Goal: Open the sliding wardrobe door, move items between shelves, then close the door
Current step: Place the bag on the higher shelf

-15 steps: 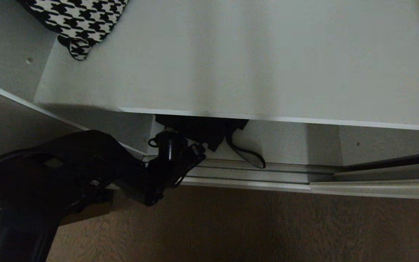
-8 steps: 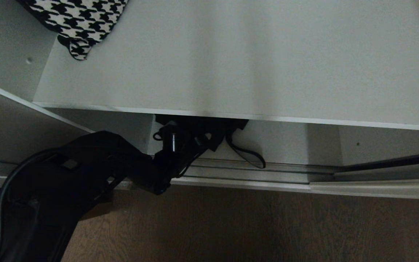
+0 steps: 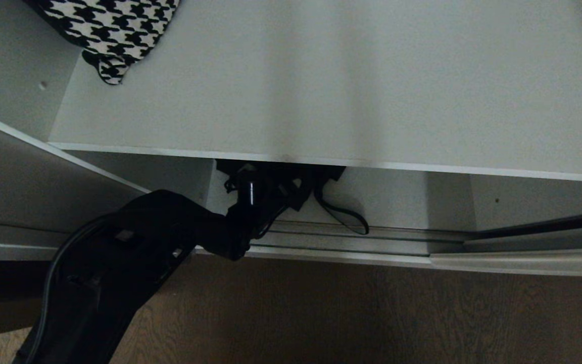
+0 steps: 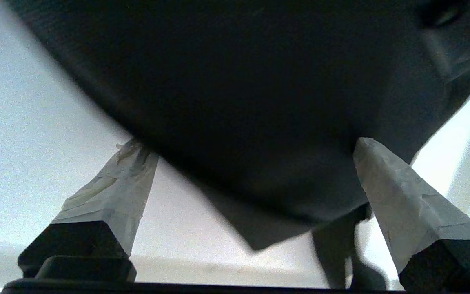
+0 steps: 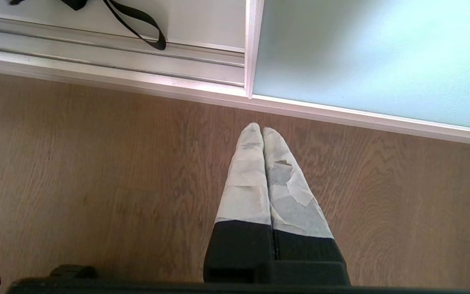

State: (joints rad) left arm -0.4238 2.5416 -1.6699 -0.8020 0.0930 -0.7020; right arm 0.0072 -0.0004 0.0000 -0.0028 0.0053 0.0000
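My left gripper should move the black bag to the upper shelf [image 3: 346,91] next, so it needs to grab the bag by its floppy fabric body [image 3: 320,173].
A floppy black bag [image 3: 321,177] lies on the lower shelf [image 3: 397,199], under the front edge of the upper shelf [image 3: 346,91]. Its strap [image 3: 344,217] hangs over the door track. My left gripper [image 3: 265,189] reaches in under the upper shelf and is open at the bag. In the left wrist view the bag [image 4: 239,81] fills the space between the spread taped fingers [image 4: 112,192] of this gripper [image 4: 248,142]. The sliding wardrobe door [image 5: 361,53] is slid aside to the right. My right gripper [image 5: 258,128] hangs shut and empty over the floor by the door's frame.
A black-and-white houndstooth cloth [image 3: 114,30] lies at the upper shelf's back left corner. The wardrobe's side wall [image 3: 13,177] stands close on the left of my left arm. The silver track [image 3: 346,242] runs along the front, with wooden floor [image 5: 76,183] before it.
My left arm has pushed forward and down, taking the open gripper further in under the upper shelf at the bag. The bag and the right arm have not moved.
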